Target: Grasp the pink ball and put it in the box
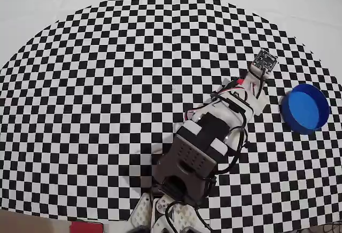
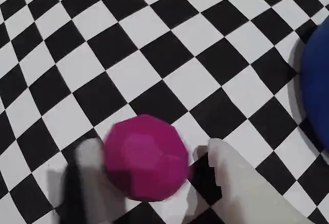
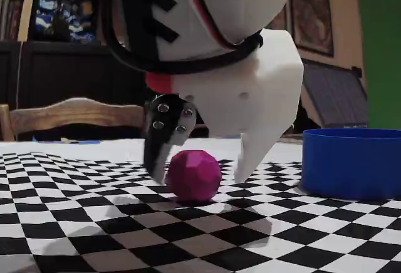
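Observation:
My gripper grabs the pink ball by its faceted sides next, to put it in the blue box (image 1: 305,108).
The pink ball (image 3: 193,175) rests on the checkered cloth, a faceted magenta sphere. My gripper (image 3: 200,176) straddles it, open. The black finger (image 3: 160,141) stands close against the ball's left side, and the white finger (image 3: 263,135) stands a small gap away on its right. In the wrist view the pink ball (image 2: 146,157) lies between the blurred dark finger (image 2: 82,183) and the white finger (image 2: 241,183) of the gripper (image 2: 151,147). The blue box (image 1: 305,108) sits to the right of the arm in the overhead view, where the arm hides the ball. The box (image 3: 351,163) is just right of the gripper.
The black-and-white checkered cloth (image 1: 107,83) covers the table, with a plain white surface beyond its curved edge. The box's edge (image 2: 318,80) shows at the right of the wrist view. A wooden chair back (image 3: 69,113) stands behind the table.

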Available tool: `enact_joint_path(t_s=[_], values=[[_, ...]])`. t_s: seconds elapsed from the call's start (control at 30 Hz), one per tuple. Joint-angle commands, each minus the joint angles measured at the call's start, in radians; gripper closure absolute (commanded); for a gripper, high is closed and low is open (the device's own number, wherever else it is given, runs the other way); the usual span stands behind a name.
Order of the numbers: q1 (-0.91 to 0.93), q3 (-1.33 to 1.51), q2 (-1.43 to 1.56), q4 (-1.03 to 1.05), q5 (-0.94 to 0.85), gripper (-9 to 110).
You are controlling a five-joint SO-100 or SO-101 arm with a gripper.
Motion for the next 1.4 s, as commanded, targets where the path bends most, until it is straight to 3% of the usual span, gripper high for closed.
enact_joint_path(t_s=[0.0,1.37], values=[[0.003,-0.023,0.008,-0.017,-0.008,101],[0.018,0.029,0.256,0.023,-0.008,101]])
